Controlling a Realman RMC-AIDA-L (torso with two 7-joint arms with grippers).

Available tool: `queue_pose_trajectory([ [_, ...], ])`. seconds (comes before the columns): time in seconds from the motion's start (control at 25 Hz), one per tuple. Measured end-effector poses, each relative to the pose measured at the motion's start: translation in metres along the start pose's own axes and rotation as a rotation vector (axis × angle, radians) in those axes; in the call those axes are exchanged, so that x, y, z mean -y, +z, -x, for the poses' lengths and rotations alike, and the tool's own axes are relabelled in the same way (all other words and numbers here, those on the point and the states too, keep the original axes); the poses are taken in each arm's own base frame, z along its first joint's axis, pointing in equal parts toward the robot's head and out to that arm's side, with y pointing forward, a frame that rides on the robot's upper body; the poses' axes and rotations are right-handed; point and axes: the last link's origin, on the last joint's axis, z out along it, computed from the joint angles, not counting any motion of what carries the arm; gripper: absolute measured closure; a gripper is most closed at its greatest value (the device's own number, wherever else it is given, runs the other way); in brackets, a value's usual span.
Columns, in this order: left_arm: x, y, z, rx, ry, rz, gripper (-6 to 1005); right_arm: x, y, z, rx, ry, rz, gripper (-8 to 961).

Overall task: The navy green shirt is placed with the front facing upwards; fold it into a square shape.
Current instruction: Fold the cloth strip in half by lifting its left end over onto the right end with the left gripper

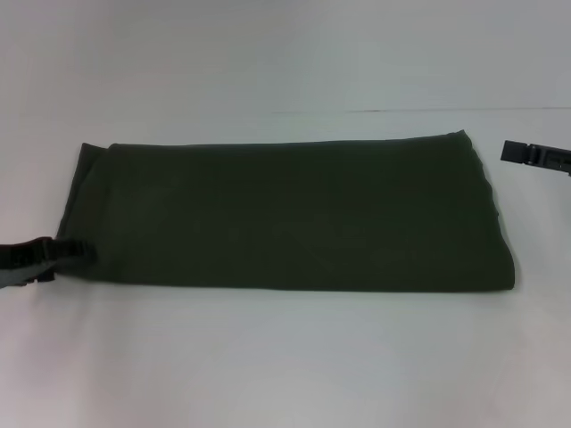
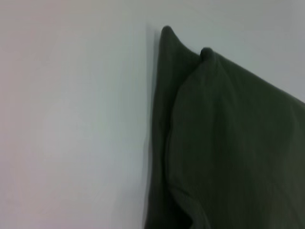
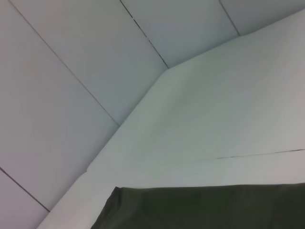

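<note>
My left gripper's fingers are by the shirt's front corner [image 1: 73, 274], short of the shirt's layered end's middle [image 1: 78, 209], so it next moves outward, before it closes on the shirt.
The dark olive green shirt [image 1: 285, 218] lies on the white table [image 1: 285, 357] as a long, flat band running left to right, plain dark fabric facing up. My left gripper [image 1: 77, 249] sits at the band's left end near its front corner, its tip touching the cloth edge. The left wrist view shows that end of the shirt [image 2: 228, 143] as two stacked layers with two corners offset from each other. My right gripper [image 1: 507, 152] hovers just past the shirt's back right corner, apart from the cloth. One straight edge of the shirt [image 3: 205, 207] shows in the right wrist view.
Bare white tabletop surrounds the shirt, with wide room in front of it. A white panelled wall [image 3: 71, 71] rises behind the table's back edge [image 1: 419, 111].
</note>
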Motion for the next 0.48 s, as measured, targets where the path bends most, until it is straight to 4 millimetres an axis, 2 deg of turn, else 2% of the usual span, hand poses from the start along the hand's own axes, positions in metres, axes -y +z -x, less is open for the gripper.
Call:
queue_pose_trajectory([
  [0.48, -0.017, 0.01, -0.018, -0.03, 0.033, 0.012, 182, 0.001, -0.003, 0.0, 0.007, 0.007, 0.0, 36],
])
